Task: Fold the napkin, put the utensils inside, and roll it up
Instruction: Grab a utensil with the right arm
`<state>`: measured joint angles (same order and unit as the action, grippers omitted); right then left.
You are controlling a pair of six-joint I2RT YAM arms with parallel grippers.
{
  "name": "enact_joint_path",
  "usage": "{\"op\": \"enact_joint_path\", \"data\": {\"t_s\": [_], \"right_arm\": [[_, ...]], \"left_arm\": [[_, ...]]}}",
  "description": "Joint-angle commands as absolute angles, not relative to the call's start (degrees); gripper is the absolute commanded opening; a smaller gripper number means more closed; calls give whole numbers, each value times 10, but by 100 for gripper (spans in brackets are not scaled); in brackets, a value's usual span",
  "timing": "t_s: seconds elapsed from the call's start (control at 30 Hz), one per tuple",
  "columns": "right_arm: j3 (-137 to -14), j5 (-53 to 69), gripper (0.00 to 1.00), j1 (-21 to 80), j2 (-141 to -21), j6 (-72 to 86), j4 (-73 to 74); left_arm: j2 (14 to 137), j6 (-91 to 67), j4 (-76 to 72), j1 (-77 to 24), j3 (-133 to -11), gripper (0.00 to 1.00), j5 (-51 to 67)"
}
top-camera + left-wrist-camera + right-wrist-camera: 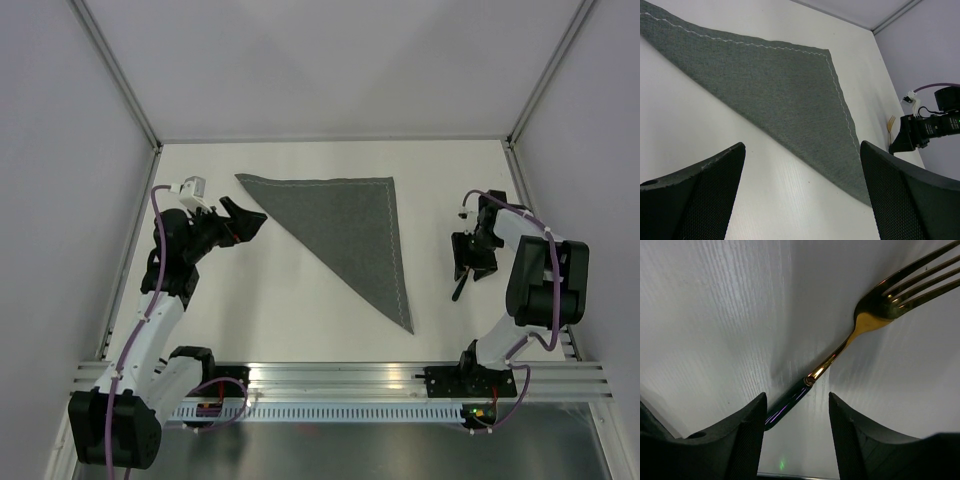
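The right gripper will next grab the fork [840,350] across its dark handle, close to the fork's gold stem, so that it can lay the fork flat on the napkin.
The napkin [345,225] lies flat on the table as a dark grey triangle, with its stitched edges along the far and right sides [775,90]. My left gripper [248,218] hovers at the napkin's left corner, open and empty [802,150]. On the right, the fork [840,350] rests on the table with its gold head pointing away. Its dark handle [458,290] runs between my right gripper's open jaws [797,400], close to the left finger. The right gripper [470,262] stands over the fork and is apart from the napkin. The left wrist view catches the fork's gold head [890,125].
An aluminium rail [340,378] runs along the near table edge by both arm bases. Pale enclosure walls with metal posts [120,75] bound the table on the left, far and right sides.
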<state>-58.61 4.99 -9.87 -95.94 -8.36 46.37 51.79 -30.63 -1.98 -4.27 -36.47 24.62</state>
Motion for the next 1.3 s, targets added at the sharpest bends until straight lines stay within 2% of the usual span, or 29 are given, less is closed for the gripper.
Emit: {"op": "enact_joint_path", "data": {"t_s": [0.0,0.13,0.2,0.33,0.43,0.47,0.57,0.7,0.97,1.27], "right_arm": [[-581,14,58,-98,-977,-61,461],[-575,17,56,-98,-993,-60,456],[-570,16,47,-99,-993,-62,454],[-567,19,36,-99,-993,-68,451],[-563,23,31,-98,-1002,-73,446],[-563,24,22,-98,-1003,-76,446],[-565,25,10,-96,-1004,-85,445],[-591,16,0,-90,-1000,-98,446],[-603,4,0,-84,-971,-143,429],[-676,23,0,-76,-953,-178,457]], "left_arm": [[521,-316,-50,-44,-370,100,258],[527,-315,-49,-44,-371,100,257],[530,-315,-49,-44,-372,100,256],[534,-314,-50,-44,-374,100,255],[538,-313,-49,-43,-374,100,254],[537,-313,-49,-44,-375,100,254],[539,-313,-49,-44,-374,100,252],[541,-314,-49,-44,-375,100,252],[547,-316,-47,-43,-378,100,246],[560,-321,-47,-44,-387,100,240]]}}
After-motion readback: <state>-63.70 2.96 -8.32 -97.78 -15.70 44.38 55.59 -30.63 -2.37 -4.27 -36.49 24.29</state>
